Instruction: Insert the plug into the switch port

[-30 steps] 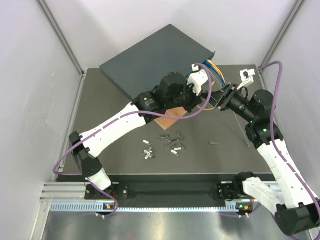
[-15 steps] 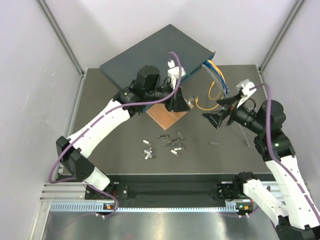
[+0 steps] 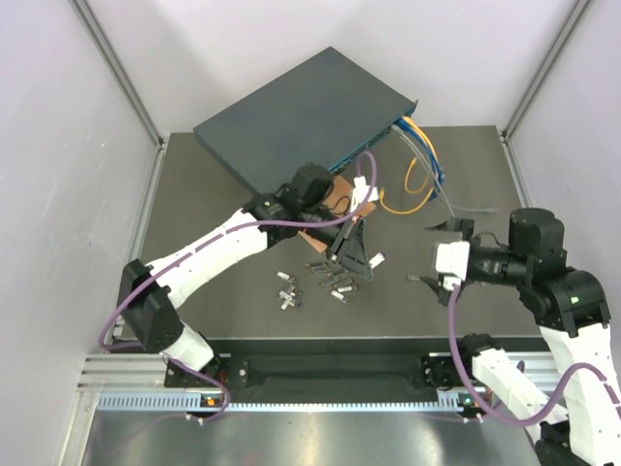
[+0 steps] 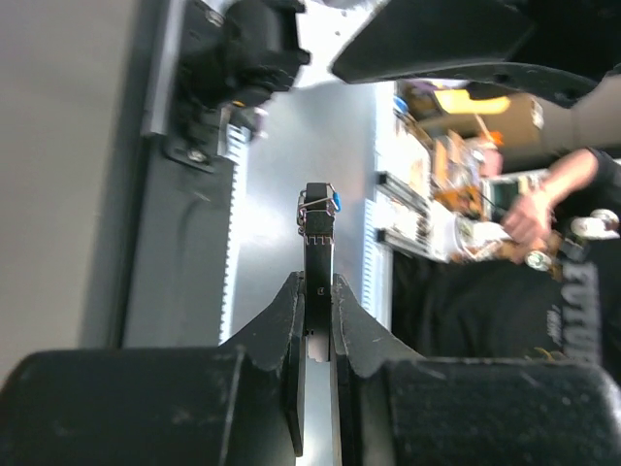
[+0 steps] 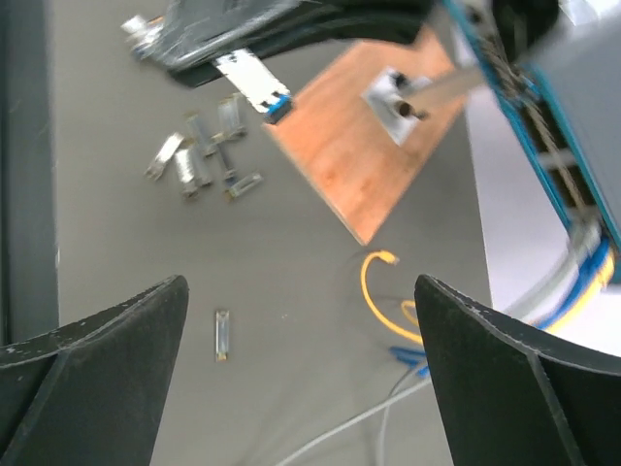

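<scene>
I need to grab the plug with my right gripper by its blue-tipped end (image 3: 379,257) (image 5: 276,105), so its silver body stays free to go into the switch port.
The switch (image 3: 301,116) is a flat dark blue-grey box at the back, its teal front face (image 3: 340,160) turned to the near right; the face also shows in the right wrist view (image 5: 524,107). My left gripper (image 3: 361,258) is shut on the plug (image 3: 377,259), a thin silver module with a blue tip, held in the air over the loose modules and well clear of the switch. The left wrist view shows the plug (image 4: 318,209) pinched between my left gripper's (image 4: 316,291) jaws. My right gripper (image 3: 432,254) is wide open and empty, pointing left at the held plug (image 5: 254,85).
A brown board (image 5: 369,146) lies in front of the switch. Several loose modules (image 3: 325,282) lie on the mat; a single one (image 5: 221,335) lies below the right gripper. Yellow and blue cables (image 3: 422,160) leave the switch's right end. A grey cable (image 3: 471,209) runs right.
My left gripper moved from over the brown board toward the near side, away from the switch, and now holds the plug over the loose modules. My right gripper drew back and turned leftward.
</scene>
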